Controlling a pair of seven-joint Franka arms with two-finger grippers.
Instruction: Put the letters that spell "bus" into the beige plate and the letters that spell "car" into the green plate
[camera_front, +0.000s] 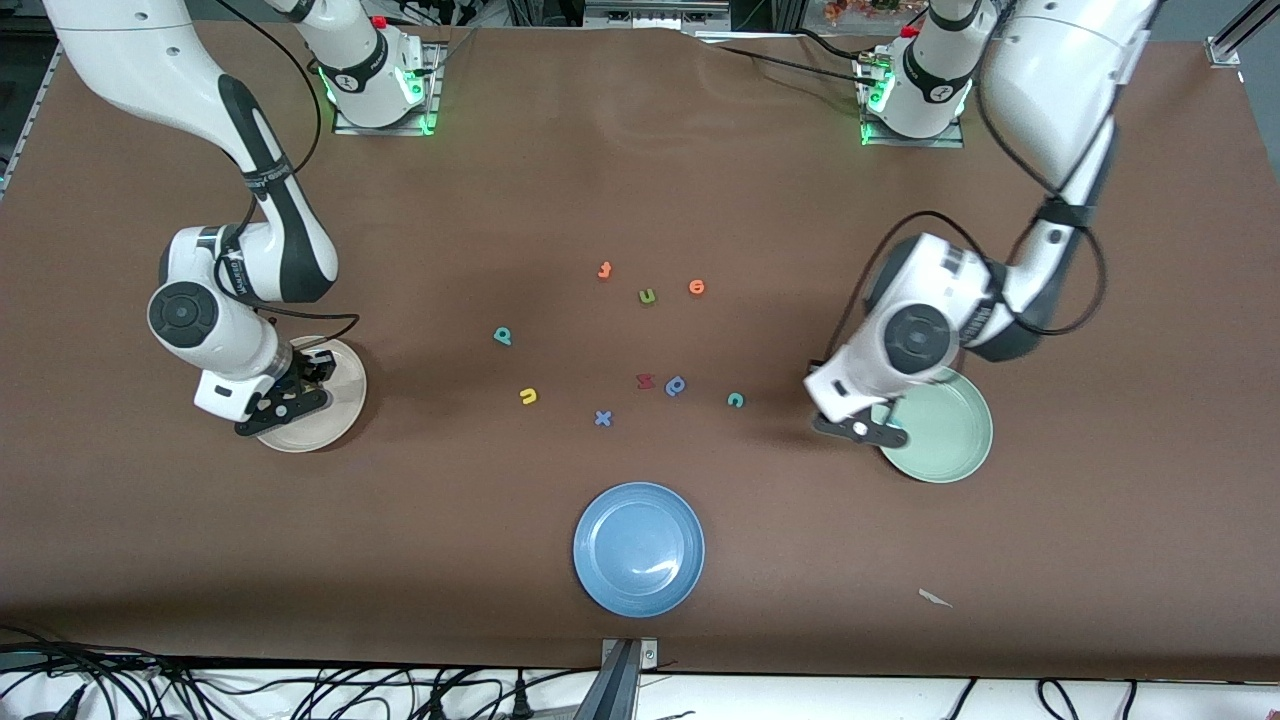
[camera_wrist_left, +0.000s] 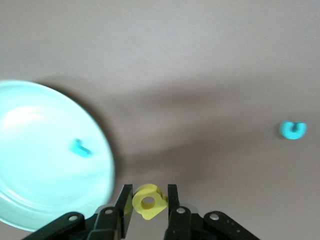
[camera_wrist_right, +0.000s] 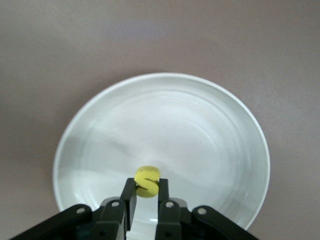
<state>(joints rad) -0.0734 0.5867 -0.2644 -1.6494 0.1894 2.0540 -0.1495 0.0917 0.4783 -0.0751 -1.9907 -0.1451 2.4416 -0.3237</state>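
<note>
The yellow a hangs outside the green plate's rim (camera_wrist_left: 111, 165), so the left gripper needs to move the a over the plate before it lets go of the a.
My right gripper (camera_front: 292, 392) hangs over the beige plate (camera_front: 338, 408) and is shut on the yellow s (camera_wrist_right: 148, 176), low above the plate's bare middle (camera_wrist_right: 200, 130). My left gripper (camera_front: 868, 428) is at the rim of the green plate (camera_front: 950, 430), on the side toward the table's middle, shut on the yellow a (camera_wrist_left: 142, 212). The thin teal r (camera_wrist_left: 80, 148) lies in the green plate (camera_wrist_left: 35, 120). On the table lie the teal c (camera_front: 735, 400), the teal b (camera_front: 503, 336) and the yellow u (camera_front: 528, 397).
A blue plate (camera_front: 638, 548) stands nearest the front camera. Other letters lie mid-table: an orange t (camera_front: 604, 270), a green u (camera_front: 647, 295), an orange o (camera_front: 697, 287), a red letter (camera_front: 645, 380), a darker blue p (camera_front: 676, 385) and a blue x (camera_front: 602, 418).
</note>
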